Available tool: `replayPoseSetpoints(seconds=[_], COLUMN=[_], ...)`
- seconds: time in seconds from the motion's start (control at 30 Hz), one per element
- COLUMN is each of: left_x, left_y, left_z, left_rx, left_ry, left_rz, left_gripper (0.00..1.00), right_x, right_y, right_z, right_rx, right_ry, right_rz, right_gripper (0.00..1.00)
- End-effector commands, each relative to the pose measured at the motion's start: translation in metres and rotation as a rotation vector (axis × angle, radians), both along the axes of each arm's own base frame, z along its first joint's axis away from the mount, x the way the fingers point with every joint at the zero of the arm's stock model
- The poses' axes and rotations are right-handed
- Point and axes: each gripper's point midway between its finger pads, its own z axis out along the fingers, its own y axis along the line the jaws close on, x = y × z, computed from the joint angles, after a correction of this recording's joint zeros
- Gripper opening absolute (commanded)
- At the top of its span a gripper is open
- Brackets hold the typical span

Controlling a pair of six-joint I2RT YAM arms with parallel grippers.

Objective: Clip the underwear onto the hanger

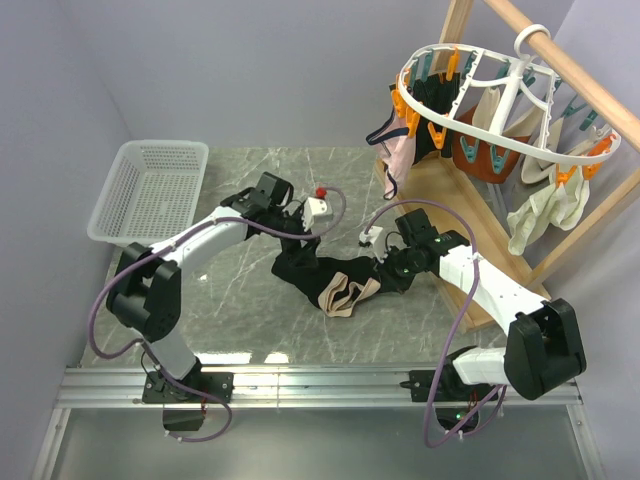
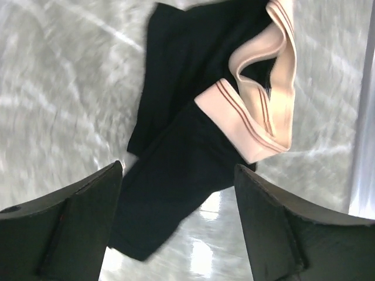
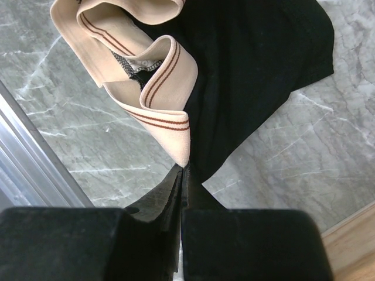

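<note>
I will grab the underwear's free beige waistband corner (image 1: 323,301) (image 2: 252,153) next with my left gripper, opposite my right gripper. That will spread the underwear straight for clipping.
The underwear (image 1: 335,280), black with a beige striped waistband, lies crumpled on the marble table between the two arms. My left gripper (image 1: 292,238) is open above its left end. In the left wrist view the black leg (image 2: 176,152) lies between and beyond the spread fingers (image 2: 76,222), and the gripper (image 2: 177,170) holds nothing. My right gripper (image 1: 385,262) is at its right end. In the right wrist view it (image 3: 184,171) is shut on the fold where waistband (image 3: 146,88) meets black fabric. The round white hanger (image 1: 500,140) with orange and teal clips hangs at the back right.
A white mesh basket (image 1: 150,190) stands at the back left. A wooden rod (image 1: 570,60) on a wooden frame carries the hanger, with pink (image 1: 400,150), rust-brown (image 1: 485,160) and cream (image 1: 545,210) garments clipped on. An aluminium rail (image 1: 320,385) runs along the near edge.
</note>
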Motion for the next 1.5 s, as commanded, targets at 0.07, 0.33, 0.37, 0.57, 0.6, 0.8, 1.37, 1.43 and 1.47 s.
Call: replayPoseSetpoints(seconds=[0.07,0.33,0.37,0.57,0.6,0.8,1.37,1.43,1.47], left_x=[-0.015,-0.019,-0.021,-0.042,-0.043,-0.042,-0.044,-0.032,-0.020], left_y=[-0.018,-0.054,-0.057,-0.067,-0.068,-0.073,-0.070,-0.069,-0.060], left_z=[-0.011,-0.020,-0.024,-0.040,-0.042,-0.051,-0.053,-0.032,-0.022], left_rx=[-0.091,-0.142,-0.143,-0.131,-0.134,-0.117,-0.065,-0.096,-0.100], left_ry=[-0.204,-0.316,-0.312,-0.290,-0.285,-0.266,-0.161,-0.183,-0.140], left_rz=[-0.425,-0.725,-0.738,-0.838,-0.835,-0.859,-0.846,-0.768,-0.674], left_gripper=[0.79,0.75,0.74,0.67,0.67,0.70,0.12,0.06,0.00], right_x=[0.001,0.003,0.003,0.004,0.005,0.006,0.008,0.011,0.013], right_y=[-0.003,-0.001,-0.001,-0.002,-0.002,-0.002,-0.003,-0.004,-0.004], right_z=[-0.004,-0.003,-0.003,-0.002,-0.002,-0.001,0.002,0.006,0.009], right_rx=[-0.014,-0.006,-0.005,-0.009,-0.009,-0.006,-0.003,0.004,0.008], right_ry=[0.001,0.008,0.006,0.004,0.003,0.002,-0.014,-0.029,-0.036], right_rz=[-0.012,-0.036,-0.039,-0.044,-0.046,-0.050,-0.054,-0.062,-0.068], right_gripper=[0.00,0.00,0.00,0.00,0.00,0.00,0.00,0.00,0.00])
